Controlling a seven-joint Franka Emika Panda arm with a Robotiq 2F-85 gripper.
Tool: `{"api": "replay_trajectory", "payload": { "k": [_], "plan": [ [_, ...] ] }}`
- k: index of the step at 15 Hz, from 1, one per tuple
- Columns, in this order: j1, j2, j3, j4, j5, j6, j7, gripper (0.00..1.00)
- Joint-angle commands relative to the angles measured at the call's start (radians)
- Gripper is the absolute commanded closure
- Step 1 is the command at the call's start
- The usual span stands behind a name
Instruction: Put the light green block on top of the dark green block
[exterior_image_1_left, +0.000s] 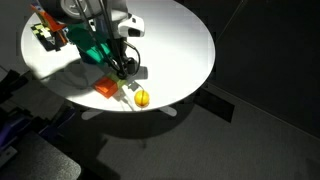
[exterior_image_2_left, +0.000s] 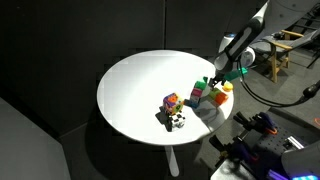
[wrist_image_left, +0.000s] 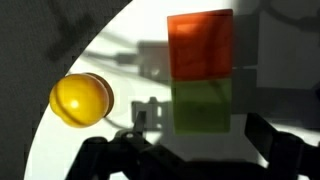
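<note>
My fingers are still too high at the light green block (wrist_image_left: 202, 107), so it is too early to close. My gripper should move down about 2 cm first, then close.
In the wrist view the lime cube (wrist_image_left: 203, 105) lies on the white table, touching the orange-red cube (wrist_image_left: 200, 45) beyond it. My gripper (wrist_image_left: 194, 115) is open and low over the table, one finger on either side of the lime cube's near end, touching neither side. In both exterior views the gripper (exterior_image_1_left: 125, 66) (exterior_image_2_left: 214, 76) hangs near the table edge and the lime cube still shows. The dark green block (exterior_image_1_left: 88, 45) (exterior_image_2_left: 200, 90) stands a short way off toward the table's middle. What it rests on is not clear.
A yellow ball (wrist_image_left: 82, 100) (exterior_image_1_left: 142, 97) (exterior_image_2_left: 227, 87) lies beside the cubes near the table edge (exterior_image_1_left: 150, 108). The orange-red cube also shows in both exterior views (exterior_image_1_left: 105, 89) (exterior_image_2_left: 215, 98). A multicoloured block pile (exterior_image_1_left: 45, 35) (exterior_image_2_left: 172, 104) and a black-and-white object (exterior_image_2_left: 177, 122) stand further in.
</note>
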Motion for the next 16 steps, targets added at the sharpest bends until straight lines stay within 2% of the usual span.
{"api": "replay_trajectory", "payload": {
  "k": [1, 13, 14, 15, 16],
  "plan": [
    [-0.019, 0.026, 0.015, 0.027, -0.019, 0.008, -0.026, 0.00],
    [-0.024, 0.082, 0.016, 0.071, -0.016, -0.006, -0.031, 0.00],
    [-0.025, 0.085, 0.017, 0.074, -0.014, -0.010, -0.030, 0.25],
    [-0.025, 0.087, 0.017, 0.076, -0.014, -0.012, -0.029, 0.27],
    [-0.023, 0.086, 0.015, 0.079, -0.012, -0.020, -0.024, 0.34]
  ]
}}
